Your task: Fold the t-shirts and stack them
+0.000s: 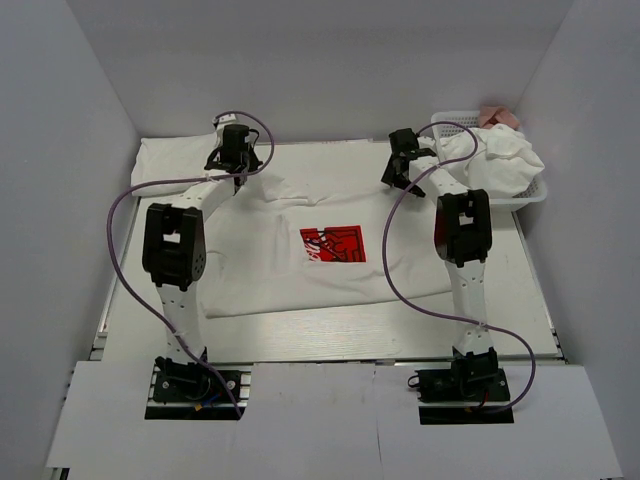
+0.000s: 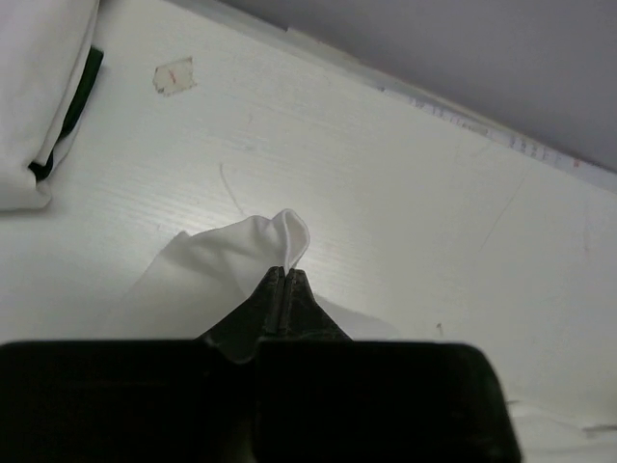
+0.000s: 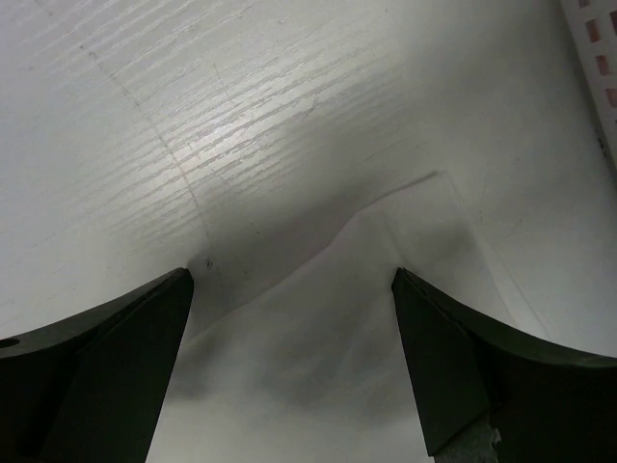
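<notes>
The robot's right hand should next grab the t-shirt's far corner beside the basket, to fold the t-shirt's far edge over. The left gripper's corner is opposite.
A white t-shirt (image 1: 290,250) with a red chest print (image 1: 333,243) lies spread flat on the table. My left gripper (image 1: 237,168) is at its far left corner, shut on a pinch of the white cloth (image 2: 275,236) that sticks up past the closed tips (image 2: 286,271). My right gripper (image 1: 400,172) hangs over the far right corner with its jaws wide open. That corner of cloth (image 3: 386,318) lies between the fingers (image 3: 145,338), ungripped. A folded white t-shirt (image 1: 170,160) rests at the back left, and its edge (image 2: 39,96) shows in the left wrist view.
A white plastic basket (image 1: 530,195) at the back right holds crumpled white shirts (image 1: 495,160) and something pink (image 1: 498,117); its rim (image 3: 593,48) shows in the right wrist view. A small tape scrap (image 2: 174,75) sticks to the table. White walls close in three sides.
</notes>
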`<state>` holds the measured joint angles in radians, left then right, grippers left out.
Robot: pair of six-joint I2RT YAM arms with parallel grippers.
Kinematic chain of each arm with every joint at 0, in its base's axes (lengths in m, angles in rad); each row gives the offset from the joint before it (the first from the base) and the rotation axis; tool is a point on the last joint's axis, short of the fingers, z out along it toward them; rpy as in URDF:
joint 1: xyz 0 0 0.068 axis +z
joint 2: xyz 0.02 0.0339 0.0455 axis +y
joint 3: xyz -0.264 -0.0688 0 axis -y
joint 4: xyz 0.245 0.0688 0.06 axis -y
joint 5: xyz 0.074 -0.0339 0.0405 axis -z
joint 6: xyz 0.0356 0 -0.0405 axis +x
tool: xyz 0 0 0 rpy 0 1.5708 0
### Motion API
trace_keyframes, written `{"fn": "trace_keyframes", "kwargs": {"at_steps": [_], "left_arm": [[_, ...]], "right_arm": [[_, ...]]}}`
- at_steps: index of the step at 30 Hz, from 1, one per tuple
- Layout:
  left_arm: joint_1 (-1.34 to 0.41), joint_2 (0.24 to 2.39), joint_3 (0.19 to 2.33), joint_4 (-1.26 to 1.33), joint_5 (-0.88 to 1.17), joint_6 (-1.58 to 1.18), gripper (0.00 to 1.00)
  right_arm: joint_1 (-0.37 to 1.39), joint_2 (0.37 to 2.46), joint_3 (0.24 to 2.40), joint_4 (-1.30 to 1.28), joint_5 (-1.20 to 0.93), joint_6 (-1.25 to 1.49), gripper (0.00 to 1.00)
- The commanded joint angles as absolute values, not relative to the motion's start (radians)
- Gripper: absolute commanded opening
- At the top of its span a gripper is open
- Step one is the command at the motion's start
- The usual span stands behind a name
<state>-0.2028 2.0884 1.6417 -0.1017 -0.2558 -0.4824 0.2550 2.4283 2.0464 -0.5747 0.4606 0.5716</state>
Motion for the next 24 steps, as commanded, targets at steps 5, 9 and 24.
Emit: {"fn": "trace_keyframes", "kwargs": {"at_steps": [5,9,24], "left_arm": [[-0.207,1.904,1.507,-0.244,-0.238,-0.500,0.00],[-0.207,1.806,1.427,-0.290,-0.250,-0.520,0.00],[-0.207,1.523,1.167,-0.463,-0.158,-0.595,0.00]], "right_arm": [[0.244,2.441,2.065,-0.618,0.443,0.526,0.70],[0.245,2.381,2.019,-0.591,0.449,0.499,0.51],[0.253,2.159,1.827,-0.476,0.456,0.367,0.00]]}}
